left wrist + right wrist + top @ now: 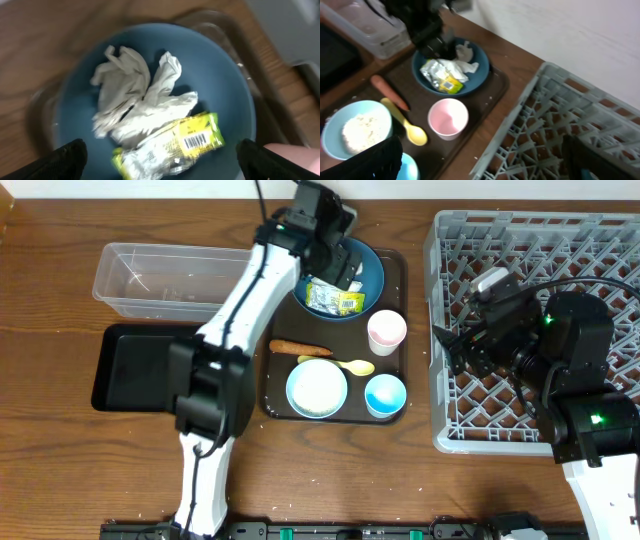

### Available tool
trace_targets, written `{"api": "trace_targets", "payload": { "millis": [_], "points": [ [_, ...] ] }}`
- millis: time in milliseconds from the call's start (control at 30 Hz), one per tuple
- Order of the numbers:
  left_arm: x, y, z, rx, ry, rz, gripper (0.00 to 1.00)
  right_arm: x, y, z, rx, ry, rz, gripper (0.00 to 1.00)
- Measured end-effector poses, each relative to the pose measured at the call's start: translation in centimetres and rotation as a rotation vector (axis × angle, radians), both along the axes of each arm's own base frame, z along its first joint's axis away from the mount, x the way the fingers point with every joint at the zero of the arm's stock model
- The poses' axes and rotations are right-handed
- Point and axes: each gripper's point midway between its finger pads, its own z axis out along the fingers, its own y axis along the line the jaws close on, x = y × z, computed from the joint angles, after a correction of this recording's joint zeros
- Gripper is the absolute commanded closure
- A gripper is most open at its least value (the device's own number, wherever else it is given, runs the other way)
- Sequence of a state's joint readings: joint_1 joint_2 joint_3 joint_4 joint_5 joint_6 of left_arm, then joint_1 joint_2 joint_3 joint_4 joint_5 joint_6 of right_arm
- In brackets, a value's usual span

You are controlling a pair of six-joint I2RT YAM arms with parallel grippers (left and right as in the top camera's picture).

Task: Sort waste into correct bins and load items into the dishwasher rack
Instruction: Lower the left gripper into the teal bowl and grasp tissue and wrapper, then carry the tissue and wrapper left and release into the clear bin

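My left gripper should grip the white tissue where it meets the snack wrapper [170,145] to sort both into the clear tub.
My left gripper [335,265] is open just above the dark-blue plate [220,75], which holds crumpled white tissues [135,95] and a yellow-green snack wrapper [170,145]. Its jaws [167,162] straddle the wrapper without touching it. The carrot [300,348], pale yellow spoon [345,365], light-blue bowl with rice [317,388], small light-blue cup [385,395] and pinkish cup [387,330] sit on the brown tray [400,270]. My right gripper [458,345] is open and empty over the left edge of the grey rack [530,240].
The clear tub [160,280] stands at the back left, with the shallow black tray [130,365] in front of it. The rack fills the right side. In the right wrist view the pink cup [448,118] is near the rack's edge [540,100].
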State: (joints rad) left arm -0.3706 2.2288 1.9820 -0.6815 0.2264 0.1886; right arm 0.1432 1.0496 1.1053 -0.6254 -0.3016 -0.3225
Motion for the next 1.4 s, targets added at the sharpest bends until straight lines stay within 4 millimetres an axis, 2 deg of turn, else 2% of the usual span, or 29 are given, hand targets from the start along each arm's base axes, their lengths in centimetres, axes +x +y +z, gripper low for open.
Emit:
{"api": "trace_targets", "payload": {
  "millis": [167, 367, 467, 600, 667, 800, 867, 1000, 1033, 1400],
  "points": [
    [0.8, -0.6, -3.1, 0.007, 0.015, -0.004, 0.02, -0.4, 0.6, -0.1, 0.019, 0.014, 0.031, 0.01],
    [1.0, 0.4, -6.9, 0.099, 0.043, 0.017, 0.02, -0.8, 0.7, -0.6, 0.023, 0.041, 0.043, 0.01],
    [1.2, 1.0, -7.9, 0.151, 0.038, 0.009, 0.02, -0.9, 0.8, -0.6, 0.026, 0.046, 0.047, 0.01],
    [1.4, 1.4, -8.0, 0.189, 0.019, -0.015, 0.0, -1.0, 0.8, -0.7, 0.027, 0.048, 0.049, 0.01],
    [1.5, 1.5, -8.1, 0.201, 0.013, -0.021, 0.09, -1.0, 0.8, -0.7, 0.027, 0.048, 0.049, 0.01],
    [1.3, 1.6, -9.1, 0.213, 0.027, -0.033, 0.42, -1.0, 0.8, -0.7, 0.026, 0.049, 0.049, 0.03],
    [1.1, 1.6, -10.0, 0.222, 0.044, -0.043, 0.56, -1.0, 0.8, -0.7, 0.026, 0.049, 0.05, 0.04],
    [1.0, 1.4, -10.1, 0.223, 0.045, -0.055, 0.81, -1.0, 0.8, -0.7, 0.026, 0.05, 0.049, 0.07],
    [0.9, 1.4, -10.1, 0.223, 0.046, -0.053, 0.92, -1.0, 0.8, -0.7, 0.025, 0.05, 0.049, 0.09],
    [1.1, 1.3, -9.9, 0.206, 0.046, -0.02, 0.94, -1.0, 0.8, -0.7, 0.023, 0.049, 0.05, 0.14]
  ]
}}
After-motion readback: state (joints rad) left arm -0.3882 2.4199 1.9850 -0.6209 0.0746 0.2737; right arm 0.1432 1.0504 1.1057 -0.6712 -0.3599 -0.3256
